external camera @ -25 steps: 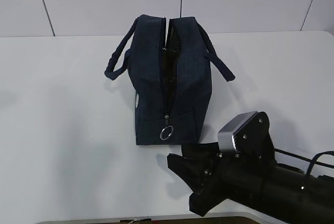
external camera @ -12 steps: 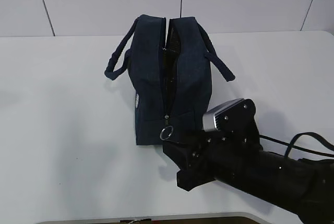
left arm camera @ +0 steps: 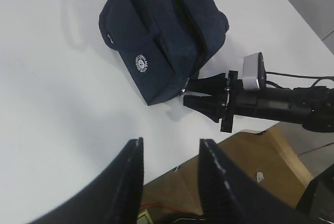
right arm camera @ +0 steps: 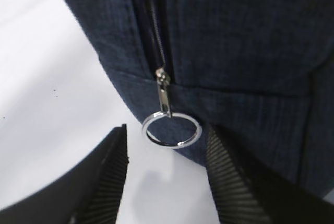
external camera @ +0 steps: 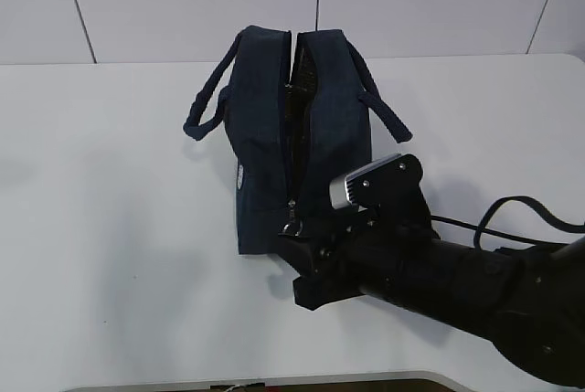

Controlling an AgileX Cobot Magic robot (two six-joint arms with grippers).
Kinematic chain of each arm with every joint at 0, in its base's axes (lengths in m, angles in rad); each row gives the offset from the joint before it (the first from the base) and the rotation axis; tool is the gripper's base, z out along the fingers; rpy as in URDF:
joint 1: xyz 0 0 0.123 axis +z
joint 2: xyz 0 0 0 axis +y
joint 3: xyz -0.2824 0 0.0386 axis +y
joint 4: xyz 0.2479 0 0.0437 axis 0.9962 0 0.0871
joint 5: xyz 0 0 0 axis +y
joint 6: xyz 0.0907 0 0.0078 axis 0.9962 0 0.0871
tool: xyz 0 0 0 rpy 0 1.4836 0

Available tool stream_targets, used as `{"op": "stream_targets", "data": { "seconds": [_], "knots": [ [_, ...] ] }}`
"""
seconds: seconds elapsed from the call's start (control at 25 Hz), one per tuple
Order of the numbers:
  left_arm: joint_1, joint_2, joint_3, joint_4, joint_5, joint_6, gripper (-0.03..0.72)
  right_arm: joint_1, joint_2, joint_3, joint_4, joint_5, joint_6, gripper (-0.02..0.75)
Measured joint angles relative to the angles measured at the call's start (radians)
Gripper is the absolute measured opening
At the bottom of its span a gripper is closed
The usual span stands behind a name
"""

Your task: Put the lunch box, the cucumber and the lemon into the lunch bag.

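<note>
Next, my right gripper grabs the silver zip pull by its ring [external camera: 292, 227] to zip the packed lunch bag closed.
The dark navy lunch bag [external camera: 297, 136] stands on the white table, its top zip fully open, and also shows in the left wrist view [left arm camera: 162, 36]. Its silver ring zip pull [right arm camera: 172, 130] hangs at the near end. My right gripper [right arm camera: 167, 174] is open, its jaws standing either side of the ring just below it, not touching it; in the exterior view it [external camera: 297, 255] sits at the bag's near end. My left gripper [left arm camera: 169, 153] is open and empty, held high above the table's edge. The lunch box, cucumber and lemon are out of view.
The white table [external camera: 110, 209] stretches left of the bag. The bag's two loop handles [external camera: 206, 104] hang out to either side. A brown floor [left arm camera: 250, 177] shows beyond the table's front edge.
My right gripper has moved forward and left up to the bag's near end, bringing its open jaws around the zip ring. The bag has not moved.
</note>
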Motion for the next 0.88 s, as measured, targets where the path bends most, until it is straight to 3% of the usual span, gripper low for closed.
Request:
{"op": "stream_targets", "data": {
  "seconds": [0.72,0.88],
  "knots": [
    [0.0,0.0,0.0,-0.001,0.0,0.0,0.252,0.0,0.061,-0.017,-0.004,-0.069,0.0,0.403],
    [0.0,0.0,0.0,-0.001,0.0,0.0,0.252,0.0,0.074,-0.024,-0.048,-0.089,0.0,0.403]
  ]
}}
